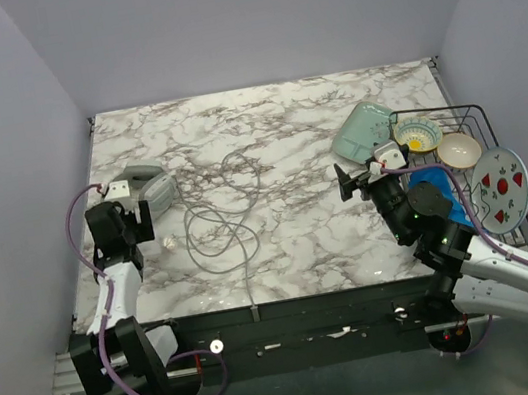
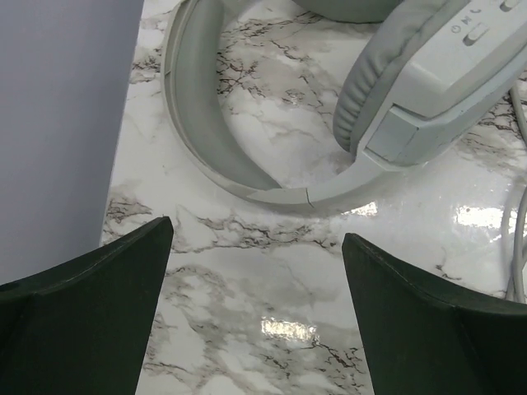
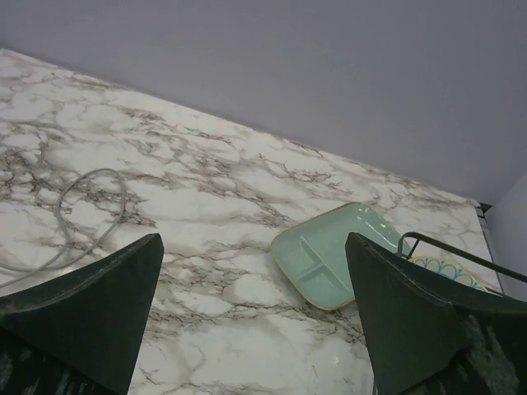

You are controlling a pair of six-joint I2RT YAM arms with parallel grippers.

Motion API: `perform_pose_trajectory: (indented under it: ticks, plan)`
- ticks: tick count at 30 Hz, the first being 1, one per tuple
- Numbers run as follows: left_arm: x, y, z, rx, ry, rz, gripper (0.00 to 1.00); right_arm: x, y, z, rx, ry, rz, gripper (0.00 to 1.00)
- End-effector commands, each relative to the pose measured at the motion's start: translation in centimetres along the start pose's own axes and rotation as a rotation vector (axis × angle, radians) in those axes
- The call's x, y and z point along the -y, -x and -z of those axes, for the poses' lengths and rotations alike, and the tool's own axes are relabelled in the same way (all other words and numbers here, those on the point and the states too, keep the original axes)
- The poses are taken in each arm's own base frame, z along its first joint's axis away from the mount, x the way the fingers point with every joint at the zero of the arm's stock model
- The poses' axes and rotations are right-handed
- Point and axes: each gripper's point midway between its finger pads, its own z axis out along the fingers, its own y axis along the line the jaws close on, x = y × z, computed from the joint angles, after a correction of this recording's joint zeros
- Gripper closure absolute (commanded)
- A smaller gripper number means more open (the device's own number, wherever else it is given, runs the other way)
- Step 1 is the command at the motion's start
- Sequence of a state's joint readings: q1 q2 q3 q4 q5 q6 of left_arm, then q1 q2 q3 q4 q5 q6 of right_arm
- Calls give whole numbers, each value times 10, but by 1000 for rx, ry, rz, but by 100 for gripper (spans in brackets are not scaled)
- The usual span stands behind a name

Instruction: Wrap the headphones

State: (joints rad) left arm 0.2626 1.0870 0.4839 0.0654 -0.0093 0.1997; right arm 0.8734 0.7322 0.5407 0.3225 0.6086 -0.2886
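I will grab the headphones with my left gripper next, by the middle of their headband (image 2: 206, 115), so the cable stays free to be wrapped.
The light grey headphones (image 1: 146, 187) lie at the table's left edge, and their thin grey cable (image 1: 216, 224) trails in loose loops toward the middle. My left gripper (image 1: 130, 212) hovers just in front of them, open and holding nothing. In the left wrist view the headband (image 2: 206, 115) and one earcup (image 2: 412, 90) lie just beyond the left gripper (image 2: 257, 234), with a bit of cable (image 2: 519, 239) at the right edge. My right gripper (image 1: 360, 176) is open over the right half of the table. The right wrist view shows the right gripper (image 3: 254, 239) over bare marble, with a cable loop (image 3: 90, 214) far to its left.
A pale green divided plate (image 1: 359, 131) lies at the back right, also seen as the green plate (image 3: 338, 255). A black wire dish rack (image 1: 473, 112) at the right edge holds bowls (image 1: 418, 136) and a patterned plate (image 1: 500, 186). Grey walls close in the table on three sides.
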Motion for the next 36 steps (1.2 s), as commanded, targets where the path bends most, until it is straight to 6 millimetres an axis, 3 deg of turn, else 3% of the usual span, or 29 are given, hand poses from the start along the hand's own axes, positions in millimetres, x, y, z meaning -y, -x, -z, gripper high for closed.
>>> perform_pose_trajectory:
  ticks: [1, 5, 6, 7, 12, 17, 21, 26, 27, 30, 32, 36]
  plan:
    - [-34, 25, 6, 16, 157, 42, 1, 3, 2, 0, 17, -19, -19, 0]
    - [-64, 18, 4, -25, 240, 111, 1, 2, 2, 0, 18, -16, -17, 0]
    - [-66, 26, -1, -24, 214, 136, 1, 2, 2, 0, 16, -14, -16, 0]
    - [-63, 16, -3, -76, 180, 156, 1, 1, 2, 0, 17, -12, -16, 0]
    - [-68, 15, -27, -175, 147, 224, 1, -1, 1, 0, 15, -1, -12, 0]
    - [-56, 2, -43, -304, 72, 261, 12, -4, 1, -1, 7, 11, -6, 0]
    - [-39, -7, -56, -358, -15, 287, 15, -6, 0, -1, 5, 23, -2, 0]
    - [-51, -21, -75, -404, 43, 273, 19, -9, 0, -1, 8, 42, -1, 0]
    - [-52, -31, -80, -437, 56, 263, 21, -10, -1, -1, 6, 45, 3, 0]
    - [-54, -38, -91, -467, 68, 255, 27, -9, 1, -1, 10, 46, 0, 0]
    - [-54, -36, -97, -470, 68, 244, 37, -9, 1, 0, 12, 48, -1, 0]
    - [-41, -36, -99, -470, 21, 228, 70, -11, 1, 0, 15, 60, 0, 0]
